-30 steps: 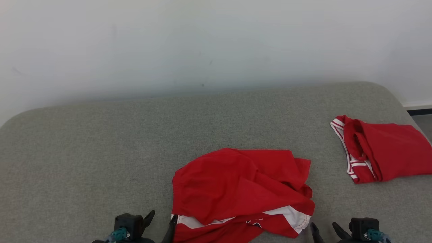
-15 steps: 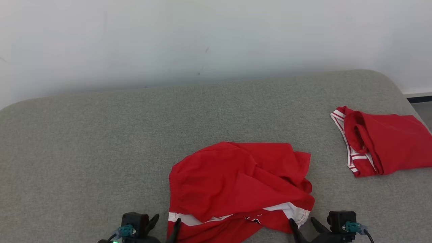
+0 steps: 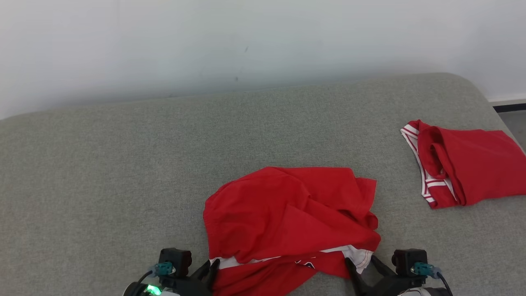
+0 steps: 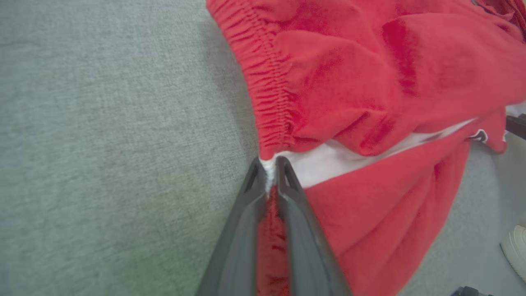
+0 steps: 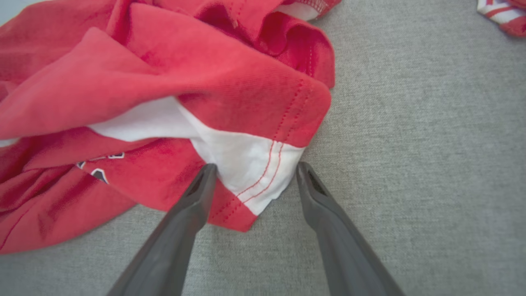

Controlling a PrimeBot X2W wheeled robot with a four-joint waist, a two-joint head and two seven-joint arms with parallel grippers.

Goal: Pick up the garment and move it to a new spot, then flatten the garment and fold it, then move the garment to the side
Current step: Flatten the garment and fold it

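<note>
My right gripper picks up the garment by its white-edged corner with the stitched hem (image 3: 361,257) (image 5: 259,175) next. Then I move the garment to a new spot.
A crumpled red garment (image 3: 287,218) with white side panels lies at the near middle of the grey cushion (image 3: 123,164). My left gripper (image 3: 208,269) is at its near left corner. In the left wrist view the left gripper (image 4: 269,168) is shut on the garment (image 4: 370,82) where the elastic waistband meets the white stripe. My right gripper (image 3: 361,265) is at the garment's near right corner. In the right wrist view the right gripper (image 5: 254,170) is open, its fingers (image 5: 197,193) straddling the white-and-red hem corner of the garment (image 5: 205,74) without pinching it.
A second red garment (image 3: 464,168) with striped trim lies folded at the cushion's right edge. A pale wall (image 3: 246,41) runs behind the cushion. Floor (image 3: 513,123) shows past the far right corner. Bare cushion spreads to the left and behind the crumpled garment.
My left gripper has shut on the garment's waistband corner. My right gripper has moved left up to the hem corner, still open. The head camera has tilted, shifting the scene upward.
</note>
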